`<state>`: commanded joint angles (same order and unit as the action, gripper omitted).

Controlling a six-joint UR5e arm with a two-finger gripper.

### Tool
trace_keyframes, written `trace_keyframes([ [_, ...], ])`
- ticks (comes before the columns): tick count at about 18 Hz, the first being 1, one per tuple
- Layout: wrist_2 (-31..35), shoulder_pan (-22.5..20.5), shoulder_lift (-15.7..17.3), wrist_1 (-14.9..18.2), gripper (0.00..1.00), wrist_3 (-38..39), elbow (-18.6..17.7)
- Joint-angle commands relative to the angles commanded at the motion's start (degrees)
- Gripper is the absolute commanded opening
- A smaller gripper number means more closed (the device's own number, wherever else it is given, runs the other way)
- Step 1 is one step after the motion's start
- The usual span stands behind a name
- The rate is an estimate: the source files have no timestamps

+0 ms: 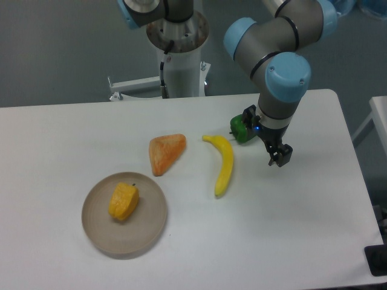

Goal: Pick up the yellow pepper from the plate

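Next, my gripper takes the yellow pepper by its chunky middle and picks it up from the plate.
The yellow pepper is small, chunky and yellow-orange with a tiny dark stem. It lies on the round tan plate at the front left of the white table. My gripper hangs over the table's right half, far to the right of the plate and just right of the banana. It points down, its fingers stand fully apart, and it holds nothing.
A long yellow banana lies mid-table. A pale-orange wedge lies just beyond the plate. A small green object sits beside my wrist. The arm's base column stands at the table's back edge.
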<state>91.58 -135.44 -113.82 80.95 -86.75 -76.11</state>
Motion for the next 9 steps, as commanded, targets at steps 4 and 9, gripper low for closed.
trace_keyframes([
  [4,-0.2,0.0,-0.1,0.0,1.0,0.1,0.0],
  [9,-2.5,0.1,0.1,0.0,1.0,0.7,0.1],
])
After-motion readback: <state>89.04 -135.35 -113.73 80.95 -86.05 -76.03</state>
